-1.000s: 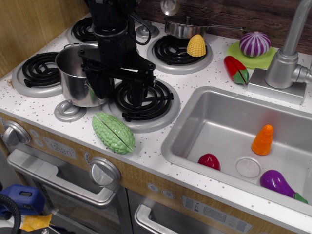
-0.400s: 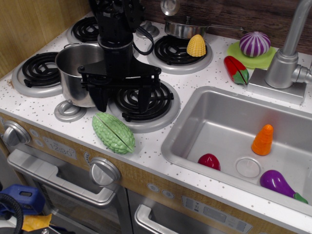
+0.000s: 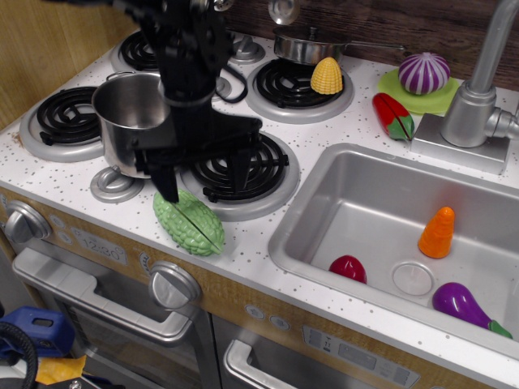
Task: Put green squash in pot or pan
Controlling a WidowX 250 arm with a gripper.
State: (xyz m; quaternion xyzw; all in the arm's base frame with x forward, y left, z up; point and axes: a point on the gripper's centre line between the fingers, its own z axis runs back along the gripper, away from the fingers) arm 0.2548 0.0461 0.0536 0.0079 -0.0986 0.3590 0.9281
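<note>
My gripper picks up the squash by its bumpy middle (image 3: 188, 223) next, to put the green squash in the steel pot (image 3: 134, 121).
The green squash (image 3: 190, 224) lies on the white speckled counter near the front edge, just in front of the front-right burner. It is light green, bumpy, with a lengthwise seam. The tall steel pot (image 3: 134, 121) stands to its upper left, between the burners, and looks empty. My black gripper (image 3: 204, 177) hangs open just above the squash. Its left finger (image 3: 169, 180) reaches down to the squash's far left end and its right finger (image 3: 237, 167) is over the burner. The arm hides part of the pot's right side.
A shallow steel pan (image 3: 306, 47) and a yellow corn toy (image 3: 327, 76) sit on the back-right burner. A sink (image 3: 381, 203) at right holds an orange carrot (image 3: 438, 232), a red toy (image 3: 348, 268) and a purple eggplant (image 3: 462, 303). A faucet (image 3: 478, 97) stands behind it.
My open gripper has moved down and toward the front edge, from over the burner and pot to just above the squash. The squash and pot have not moved.
</note>
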